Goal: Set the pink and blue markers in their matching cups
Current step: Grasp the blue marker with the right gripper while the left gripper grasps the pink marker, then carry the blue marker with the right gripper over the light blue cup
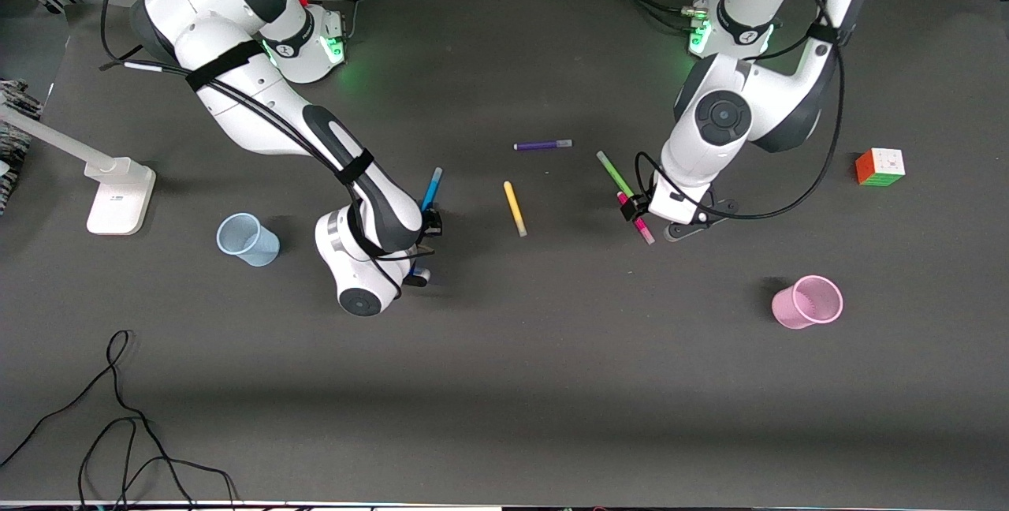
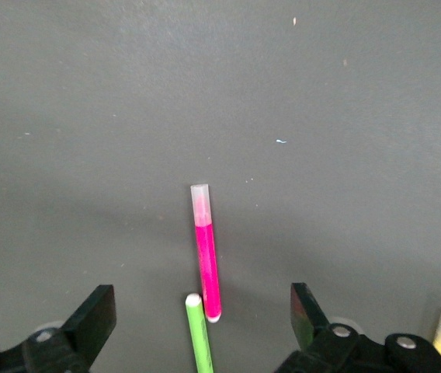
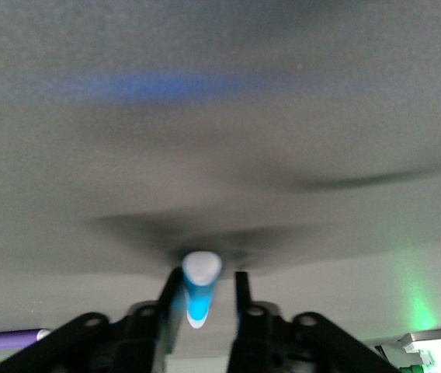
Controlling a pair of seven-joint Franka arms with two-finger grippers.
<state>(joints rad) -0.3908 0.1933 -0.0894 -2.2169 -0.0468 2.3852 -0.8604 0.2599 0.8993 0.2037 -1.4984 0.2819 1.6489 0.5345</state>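
The left gripper grabs the pink marker by its solid pink body (image 1: 641,226) next, for the pink cup (image 1: 808,302).
My left gripper (image 1: 640,214) is open, well above the pink marker (image 1: 643,227), which lies flat on the table. In the left wrist view the pink marker (image 2: 206,256) lies between the spread fingers (image 2: 96,311) of my left gripper (image 2: 201,301), its end beside a green pen's tip (image 2: 198,334). My right gripper (image 1: 430,221) is shut on the blue marker (image 1: 432,186) and holds it tilted above the table. The right wrist view shows the blue marker (image 3: 199,291), pale end outward, in my right gripper (image 3: 205,273). The pale blue cup (image 1: 248,239) stands toward the right arm's end. The pink cup (image 1: 808,302) stands toward the left arm's end.
A green pen (image 1: 614,173), a yellow pen (image 1: 515,208) and a purple pen (image 1: 542,145) lie mid-table. A colour cube (image 1: 880,167) sits at the left arm's end. A white stand (image 1: 118,195) and loose black cable (image 1: 118,416) are at the right arm's end.
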